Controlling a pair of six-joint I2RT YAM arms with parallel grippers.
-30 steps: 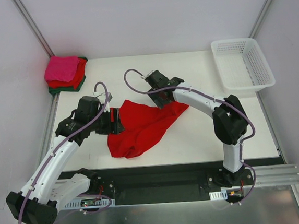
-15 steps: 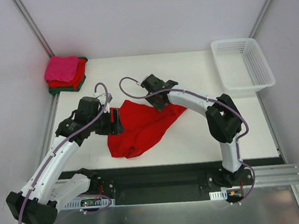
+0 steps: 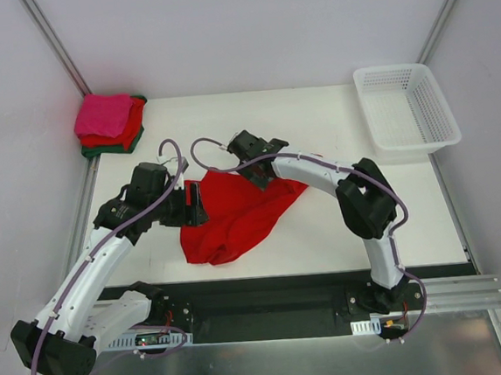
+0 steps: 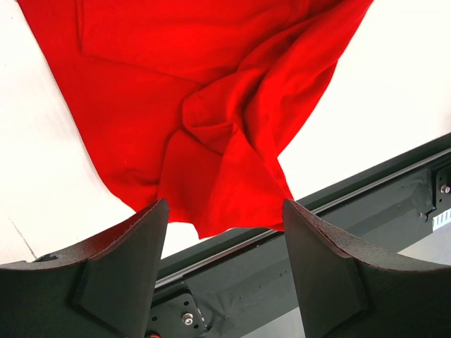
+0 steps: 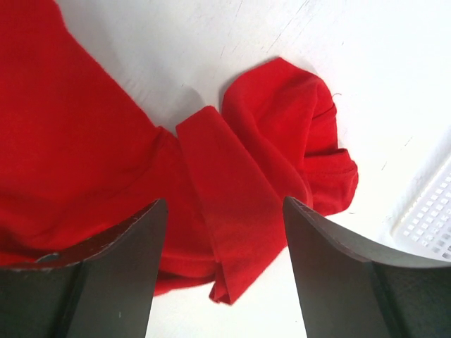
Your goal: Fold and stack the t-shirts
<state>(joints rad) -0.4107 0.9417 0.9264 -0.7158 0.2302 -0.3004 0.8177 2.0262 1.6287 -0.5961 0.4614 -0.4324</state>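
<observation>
My right gripper picks up the red t-shirt by the bunched fold at its far edge (image 5: 230, 184) next, since the t-shirt's other end stays free to spread for folding.
A bright red t-shirt (image 3: 235, 211) lies crumpled in the middle of the white table, also in the left wrist view (image 4: 211, 105) and the right wrist view (image 5: 106, 176). My left gripper (image 3: 197, 203) is open and empty at the shirt's left edge. My right gripper (image 3: 253, 163) is open and empty over the shirt's far edge, above a bunched fold (image 5: 239, 211). A stack of folded shirts (image 3: 109, 123), hot pink on top over red and dark green, sits at the far left corner.
A white lattice basket (image 3: 406, 108) stands at the far right corner. The table's black front rail (image 3: 285, 283) runs along the near edge and shows in the left wrist view (image 4: 338, 204). Metal frame posts rise at both back corners.
My right gripper has moved left along the shirt's far edge, its arm swinging with it. The left arm and the shirt have stayed put.
</observation>
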